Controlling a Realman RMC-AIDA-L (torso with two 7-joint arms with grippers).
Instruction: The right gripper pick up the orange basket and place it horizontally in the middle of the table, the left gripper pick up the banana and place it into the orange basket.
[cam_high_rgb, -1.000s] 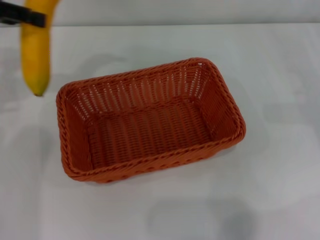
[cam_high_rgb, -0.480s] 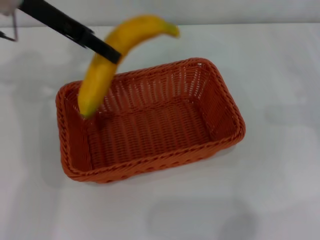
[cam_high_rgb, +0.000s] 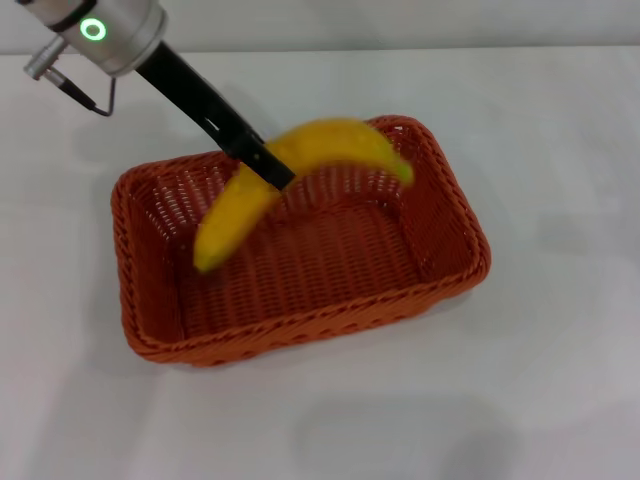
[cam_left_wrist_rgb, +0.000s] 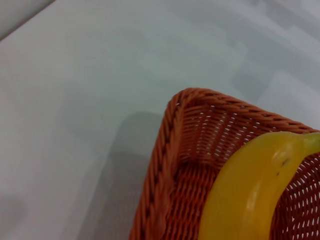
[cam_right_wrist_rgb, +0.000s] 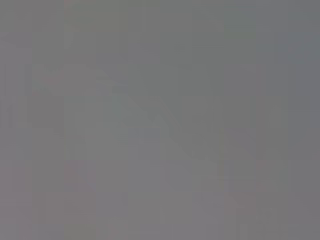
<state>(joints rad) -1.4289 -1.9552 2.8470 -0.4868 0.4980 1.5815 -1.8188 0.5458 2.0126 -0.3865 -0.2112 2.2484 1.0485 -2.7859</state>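
Note:
The banana (cam_high_rgb: 235, 215) hangs inside the basket's rim, so it is time for my left gripper to release it now: it would rest in the orange basket (cam_high_rgb: 150, 340).
The orange basket (cam_high_rgb: 150, 340) lies lengthwise across the middle of the white table (cam_high_rgb: 560, 380), its opening up. Over its inside hangs the yellow banana (cam_high_rgb: 235, 215), curved, with its greenish tip toward the basket's far right corner. My left gripper (cam_high_rgb: 268, 165) reaches in from the upper left and is shut on the banana near its middle. The left wrist view shows the banana (cam_left_wrist_rgb: 250, 195) close up above a corner of the orange basket (cam_left_wrist_rgb: 170, 135). My right gripper is out of view; the right wrist view shows only flat grey.
The left arm's silver-grey segment (cam_high_rgb: 110, 30) with a green ring light and a thin cable sits at the top left. White tabletop surrounds the basket on every side.
The left gripper has carried the banana from the far left edge rightward and down, so it now hangs over the basket's inside. The basket has not moved.

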